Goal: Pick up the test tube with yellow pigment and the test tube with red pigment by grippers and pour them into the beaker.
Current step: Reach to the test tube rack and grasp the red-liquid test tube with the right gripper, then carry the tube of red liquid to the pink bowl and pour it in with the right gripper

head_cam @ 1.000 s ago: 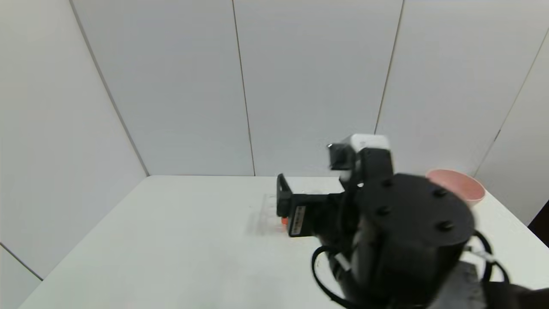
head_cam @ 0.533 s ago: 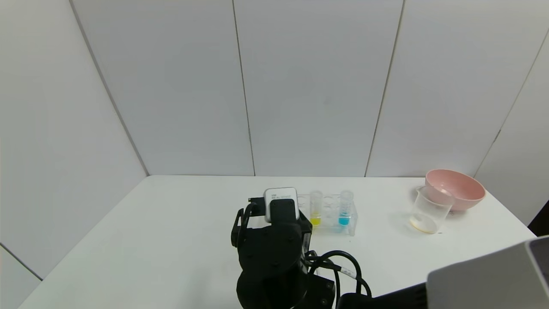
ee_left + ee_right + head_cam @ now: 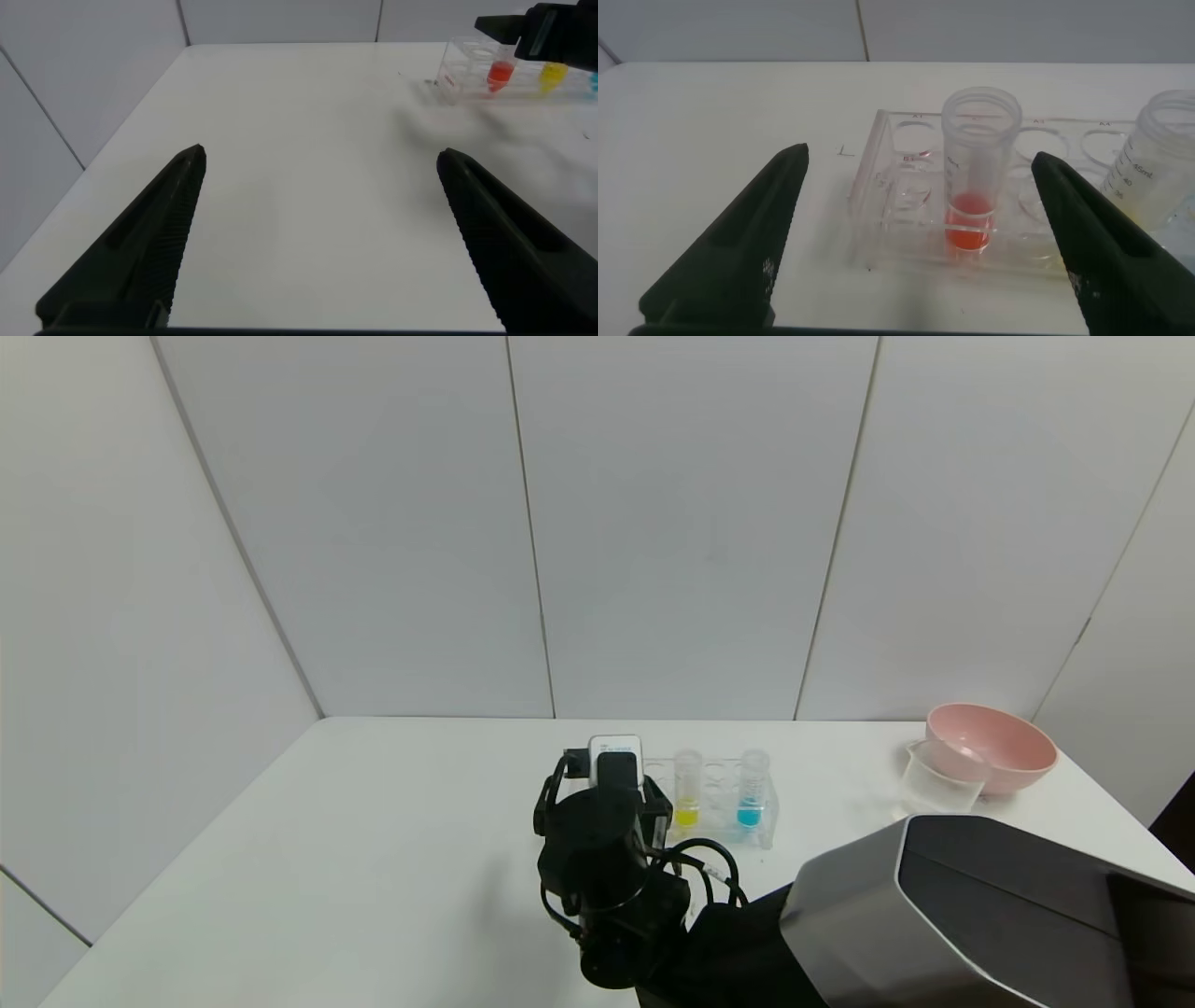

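The right gripper isn't ready to close yet, because its fingertips stop short of the red pigment tube (image 3: 976, 168). It should first move about 5 cm outward, toward the tube, and about 2 cm down, and then close on it.
The test tube with red pigment (image 3: 976, 168) stands upright in a clear rack (image 3: 906, 201). My right gripper (image 3: 920, 159) is open just in front of it, with a jaw on either side and clear of the tube. In the head view this gripper (image 3: 607, 784) hides the red tube. The test tube with yellow pigment (image 3: 687, 791) stands in the rack (image 3: 719, 821), and also shows in the right wrist view (image 3: 1158, 159). The beaker (image 3: 936, 782) stands at the far right. My left gripper (image 3: 321, 154) is open and empty over bare table, far from the rack (image 3: 467, 70).
A tube with blue liquid (image 3: 751, 791) stands in the rack to the right of the yellow one. A pink bowl (image 3: 991, 747) sits behind the beaker at the table's back right corner. My right arm's grey casing (image 3: 980, 915) covers the near right of the table.
My right arm has swung from close before the camera down to the left end of the rack, then edged nearer the tubes. Its grey casing now covers the beaker's lower part.
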